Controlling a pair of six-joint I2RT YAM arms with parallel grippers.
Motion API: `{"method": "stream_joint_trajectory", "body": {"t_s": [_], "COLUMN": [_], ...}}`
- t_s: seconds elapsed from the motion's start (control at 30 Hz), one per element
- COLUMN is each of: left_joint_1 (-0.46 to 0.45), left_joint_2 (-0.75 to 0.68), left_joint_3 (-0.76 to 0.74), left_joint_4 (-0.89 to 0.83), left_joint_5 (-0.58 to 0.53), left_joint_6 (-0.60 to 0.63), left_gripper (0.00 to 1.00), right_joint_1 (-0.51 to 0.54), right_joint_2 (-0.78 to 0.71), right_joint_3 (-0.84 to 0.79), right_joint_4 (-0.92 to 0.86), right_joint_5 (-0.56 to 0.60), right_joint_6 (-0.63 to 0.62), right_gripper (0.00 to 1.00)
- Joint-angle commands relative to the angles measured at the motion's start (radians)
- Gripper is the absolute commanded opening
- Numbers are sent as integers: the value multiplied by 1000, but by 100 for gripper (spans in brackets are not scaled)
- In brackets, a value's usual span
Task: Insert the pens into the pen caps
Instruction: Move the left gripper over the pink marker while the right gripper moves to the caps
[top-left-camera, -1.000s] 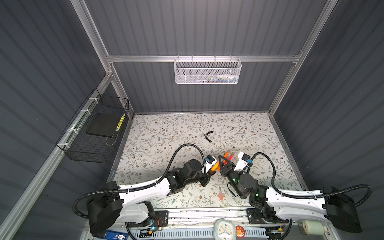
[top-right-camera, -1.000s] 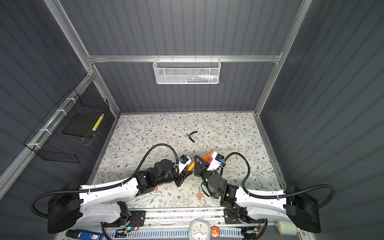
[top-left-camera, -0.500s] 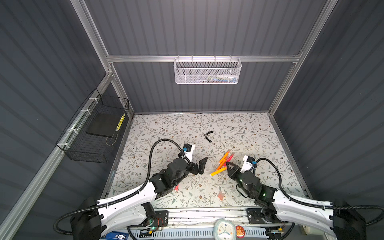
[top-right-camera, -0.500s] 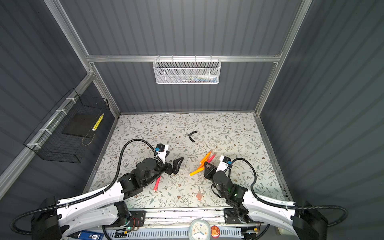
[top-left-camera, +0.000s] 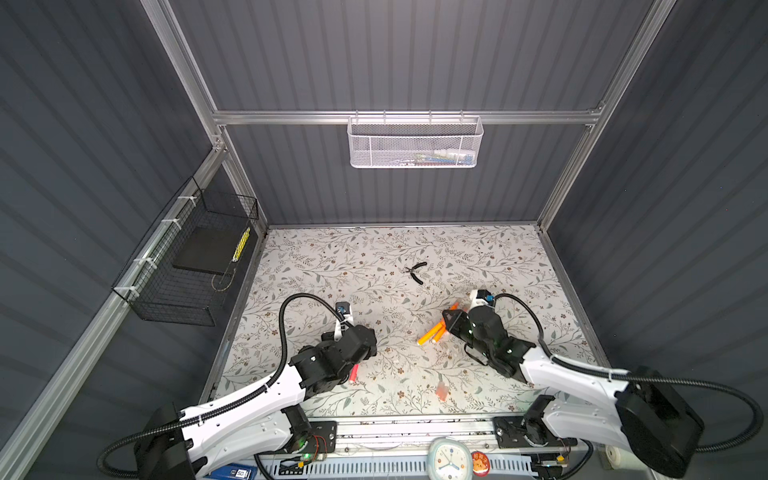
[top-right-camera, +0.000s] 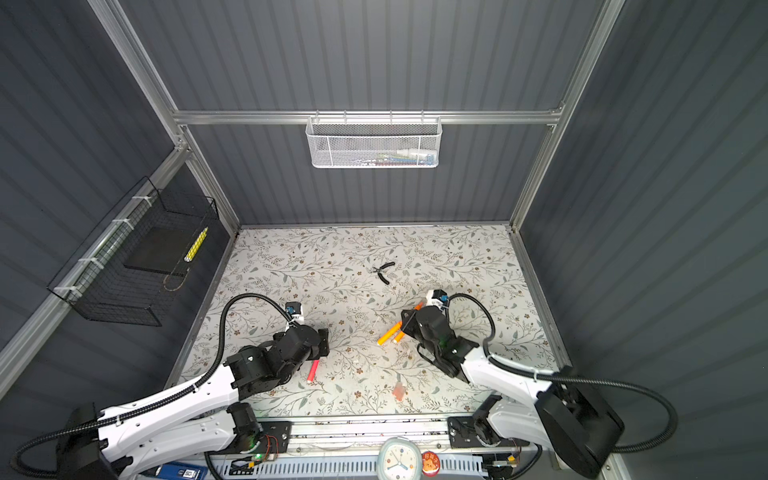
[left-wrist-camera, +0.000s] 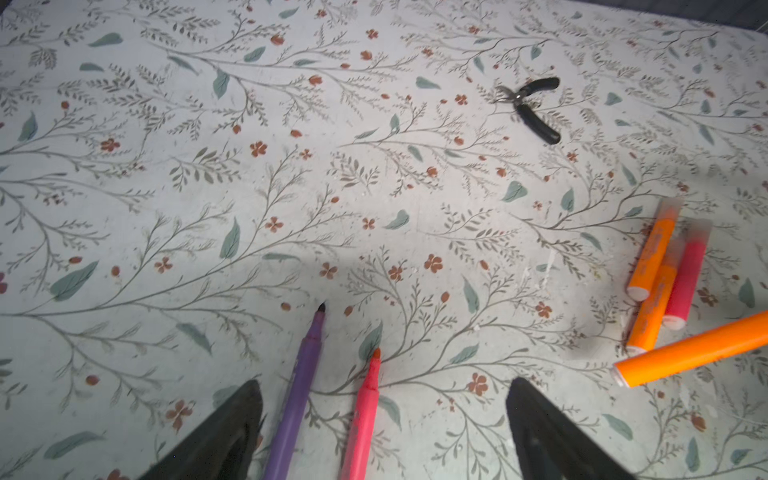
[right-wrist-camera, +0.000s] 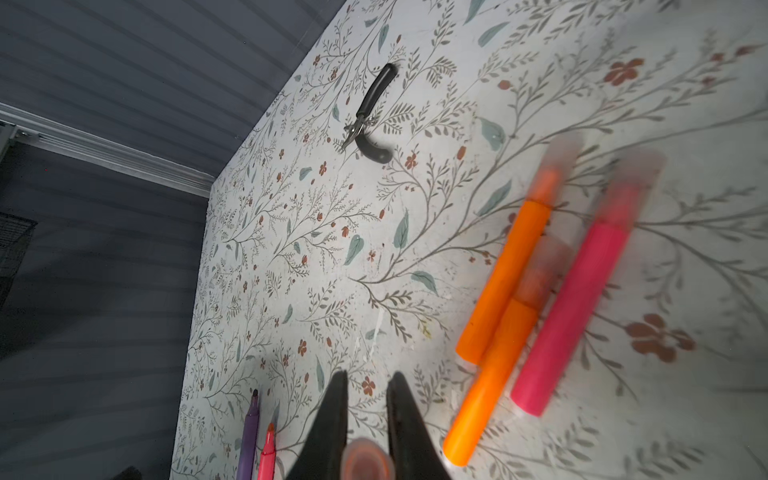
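My right gripper holds the orange pen (right-wrist-camera: 368, 461) and should lower it about 9 cm and move it about 9 cm outward until it lies flat, then let go. It's too early to let go now, as my fingers hold the pen's cap up, at an angle to the tabletop beneath.
My left gripper (left-wrist-camera: 384, 381) is open and low over the table, with an uncapped purple pen (left-wrist-camera: 301, 390) and an uncapped pink-red pen (left-wrist-camera: 366, 409) lying between its fingers. In both top views it (top-left-camera: 371, 343) (top-right-camera: 323, 338) is front left, with the pink-red pen (top-left-camera: 353, 373) showing beside the arm. My right gripper (right-wrist-camera: 369, 376) (top-left-camera: 449, 319) is shut. Beside it lie capped pens: orange (right-wrist-camera: 505, 274), orange (right-wrist-camera: 490, 374) and pink-red (right-wrist-camera: 569, 307). Another orange pen (left-wrist-camera: 698, 353) is in my right gripper, held by its cap. A loose pen cap (top-left-camera: 441, 390) lies near the front.
Black-handled pliers (top-left-camera: 417, 272) (left-wrist-camera: 532, 108) lie farther back at mid-table. A white mesh basket (top-left-camera: 415, 143) hangs on the back wall and a black wire basket (top-left-camera: 187, 270) on the left wall. A clock (top-left-camera: 449, 459) sits at the front rail.
The two grippers met at mid-table a second ago and have drawn apart. The left one opened and moved left, down over the purple and pink-red pens. The right stayed shut.
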Motion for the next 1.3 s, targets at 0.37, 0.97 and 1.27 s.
{"method": "stream_joint_trajectory", "body": {"t_s": [0.37, 0.97, 1.27], "left_joint_1": [0, 1, 1], "left_joint_2": [77, 95, 126], "left_joint_3": [11, -21, -45], "left_joint_4": [-114, -93, -79], "left_joint_5": [78, 107, 139], "left_joint_6": [-40, -34, -25], "left_gripper": [89, 88, 86], "right_joint_1": [-91, -149, -152], "right_joint_2": [321, 549, 533], "right_joint_3": [251, 454, 424], "right_joint_4": [-161, -330, -308], "right_joint_5": [-66, -19, 6], "right_joint_6": [-85, -156, -122], "right_gripper": [0, 8, 23]}}
